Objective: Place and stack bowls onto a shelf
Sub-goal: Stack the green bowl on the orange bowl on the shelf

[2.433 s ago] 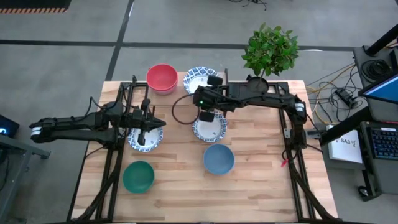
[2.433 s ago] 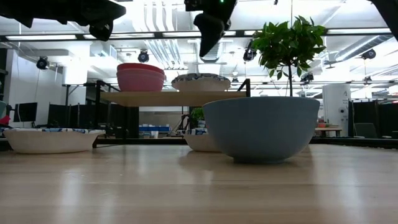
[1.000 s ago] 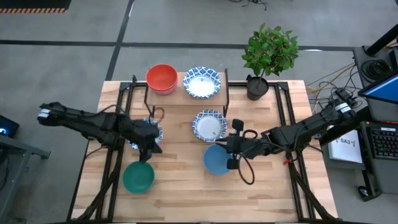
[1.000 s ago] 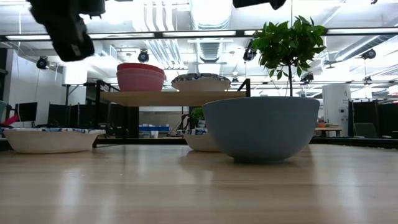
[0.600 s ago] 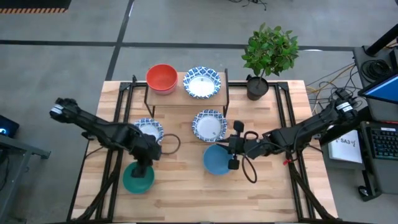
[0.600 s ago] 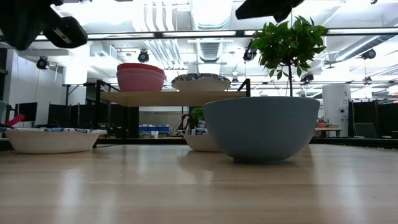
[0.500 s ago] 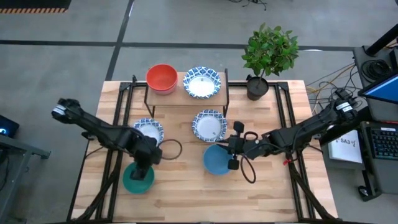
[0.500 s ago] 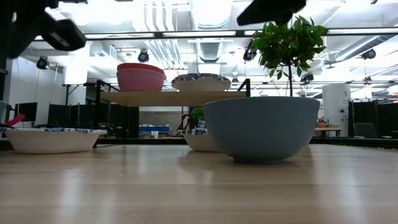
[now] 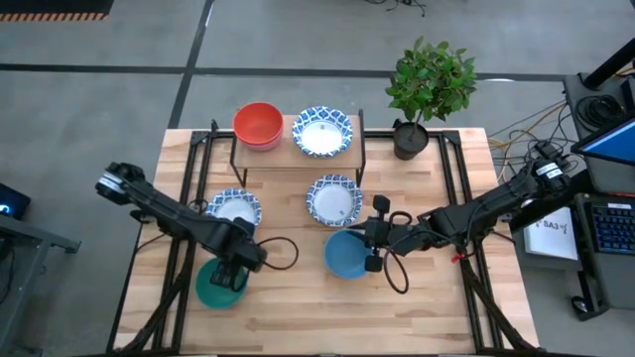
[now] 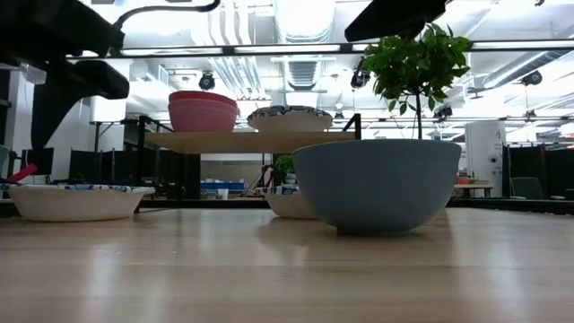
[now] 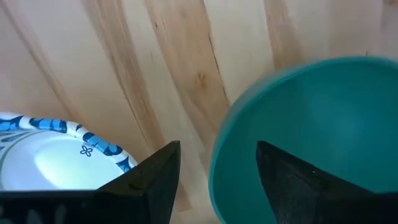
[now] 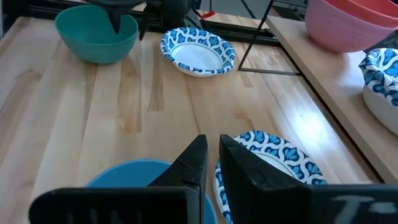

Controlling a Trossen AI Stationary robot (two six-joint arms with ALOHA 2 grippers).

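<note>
I need to grab the green bowl by its rim (image 9: 244,289) with my left gripper next. Then I can stack the green bowl into the red bowl (image 9: 258,122) on the shelf.
A green bowl (image 9: 216,288) stands on the table at the near left. My left gripper (image 11: 217,180) is open and points down over the bowl's far right rim (image 11: 214,163), one finger inside and one outside, both clear of it. A blue bowl (image 9: 345,255) stands near the middle. My right gripper (image 9: 371,250) is shut and hovers above the blue bowl's right rim. Two patterned bowls (image 9: 235,209) (image 9: 334,200) sit on the table. On the shelf (image 10: 242,141), a red bowl (image 9: 258,122) sits in a pink one (image 10: 204,119), beside a patterned bowl (image 9: 322,131).
A black plant pot (image 9: 410,139) with a leafy plant (image 9: 432,77) stands at the far right corner. Black frame rails (image 9: 466,248) run along the table's left and right sides. Bare wood lies along the near edge (image 9: 317,317).
My left gripper has gone from beside the left patterned bowl toward the near edge and down, and now stands over the green bowl's rim. My right gripper has barely moved and was already at the blue bowl's right rim. No bowl has moved.
</note>
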